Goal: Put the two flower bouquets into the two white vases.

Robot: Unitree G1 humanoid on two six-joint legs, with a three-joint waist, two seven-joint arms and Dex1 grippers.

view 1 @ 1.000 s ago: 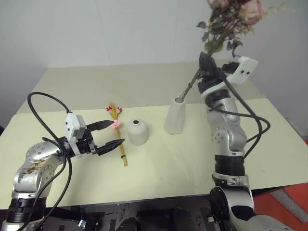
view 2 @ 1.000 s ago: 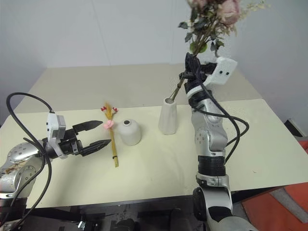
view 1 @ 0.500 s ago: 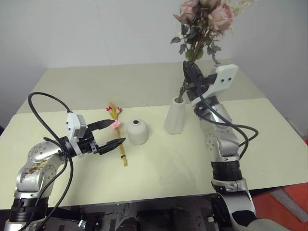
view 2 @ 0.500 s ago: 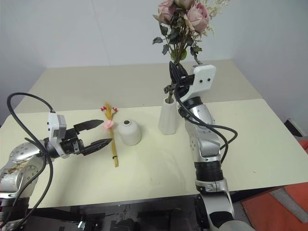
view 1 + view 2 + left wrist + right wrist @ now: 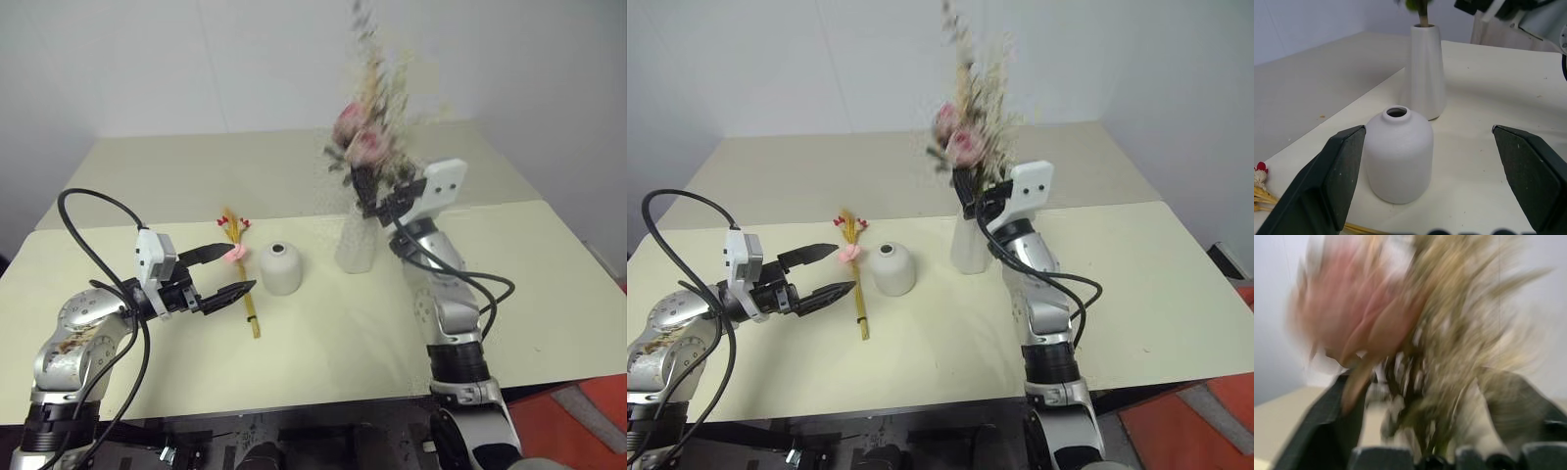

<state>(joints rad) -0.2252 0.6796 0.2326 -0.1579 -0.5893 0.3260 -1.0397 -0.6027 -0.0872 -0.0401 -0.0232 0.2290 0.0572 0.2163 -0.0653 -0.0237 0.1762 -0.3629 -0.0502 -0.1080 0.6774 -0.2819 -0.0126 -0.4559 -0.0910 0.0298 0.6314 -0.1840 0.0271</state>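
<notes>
My left gripper is next to grab the thin yellow-stalked bouquet (image 5: 253, 318) by the bare stalks just below the blossom, because thin petals spread from the pink blossom (image 5: 235, 253).
The bushy rose bouquet (image 5: 364, 147) stands blurred in the mouth of the tall white vase (image 5: 357, 245), stems down inside it. My right gripper (image 5: 377, 201) is just above the vase rim around the stems, open; in the right wrist view its fingers (image 5: 1322, 431) stand wide on either side of the blooms (image 5: 1415, 347). The short rounded vase (image 5: 280, 267) sits left of the tall one. Left of that, the thin yellow-stalked bouquet (image 5: 253, 318) lies flat on the table. My left gripper (image 5: 242, 267) hovers open over its pink blossom, pointing at the short vase (image 5: 1399, 156).
Two pale tables meet along a seam behind the vases; the near one's front edge (image 5: 294, 401) runs below my arms. A black cable (image 5: 93, 211) loops off the left arm. A white wall stands behind.
The right gripper came down and leftward with the rose bouquet, the stems sank into the tall vase, and its fingers opened. The left gripper stayed put.
</notes>
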